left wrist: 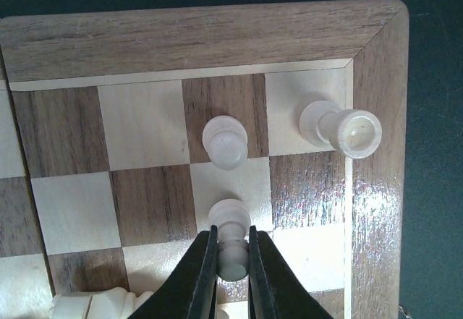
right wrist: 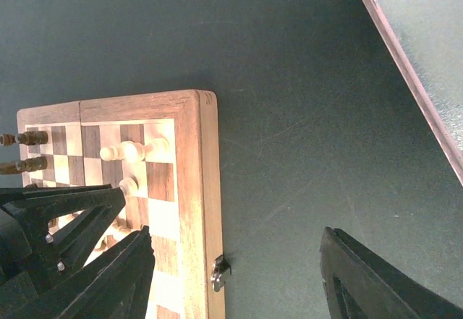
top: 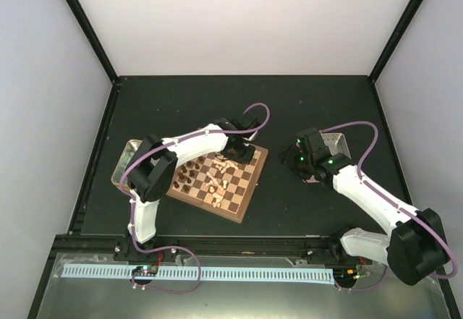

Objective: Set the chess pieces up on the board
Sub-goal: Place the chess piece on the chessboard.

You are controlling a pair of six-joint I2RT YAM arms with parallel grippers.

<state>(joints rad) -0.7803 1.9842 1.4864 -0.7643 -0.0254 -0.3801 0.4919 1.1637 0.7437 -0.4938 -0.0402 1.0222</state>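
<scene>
My left gripper should open, as the cream pawn's base is upright and low in the light square and the pawn would stand there.
The board (top: 233, 197) lies at mid-table, dark chessmen on its left side and cream chess pieces in the middle and right. My left gripper (left wrist: 231, 234) is shut on a cream pawn (left wrist: 230, 215), holding it just over the squares near the board's far right corner. Beyond it stand another cream pawn (left wrist: 225, 142) and a cream rook (left wrist: 340, 127) on the corner square. More cream pieces (left wrist: 94, 306) lie at the lower left of the left wrist view. My right gripper (right wrist: 235, 236) hangs open over the dark mat, right of the board's rim (right wrist: 206, 189), with nothing between its fingers.
A gold tin tray (top: 123, 161) sits left of the board, partly under the left arm. A pinkish-grey tray (top: 337, 144) lies behind the right gripper (top: 307, 161); its edge (right wrist: 405, 58) shows in the right wrist view. A metal latch (right wrist: 219, 270) sticks out of the board's side.
</scene>
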